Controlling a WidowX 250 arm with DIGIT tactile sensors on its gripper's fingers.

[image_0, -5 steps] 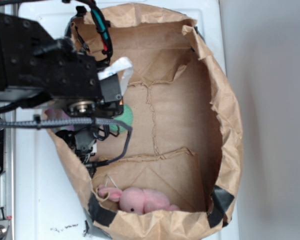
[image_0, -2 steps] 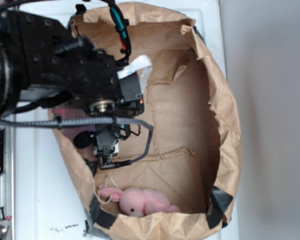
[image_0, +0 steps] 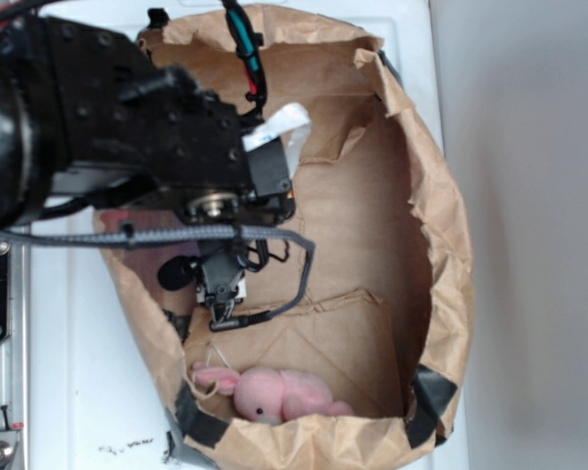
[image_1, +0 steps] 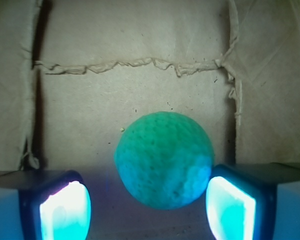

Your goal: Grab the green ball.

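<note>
My gripper is to grab the green ball in the paper bag next, by the ball's opposite rounded sides.
In the wrist view the green ball [image_1: 163, 159], round with a pitted, dimpled texture, lies on the brown paper floor of the bag. My gripper [image_1: 147, 214] is open and straddles it. The ball sits just ahead of the glowing pads, close to the right pad [image_1: 230, 207] and further from the left pad [image_1: 65, 210]. Neither pad presses on it. In the exterior view the black arm hides the ball, and the gripper [image_0: 221, 302] points down inside the bag.
The brown paper bag [image_0: 441, 245] has tall crumpled walls all round the gripper. A pink plush bunny [image_0: 274, 394] lies against the bag's near wall. Black tape patches [image_0: 429, 397] mark the rim. The bag rests on a white surface [image_0: 69, 372].
The arm has moved right and further into the bag. The green patch of the ball that showed under the arm a second ago is now covered by it.
</note>
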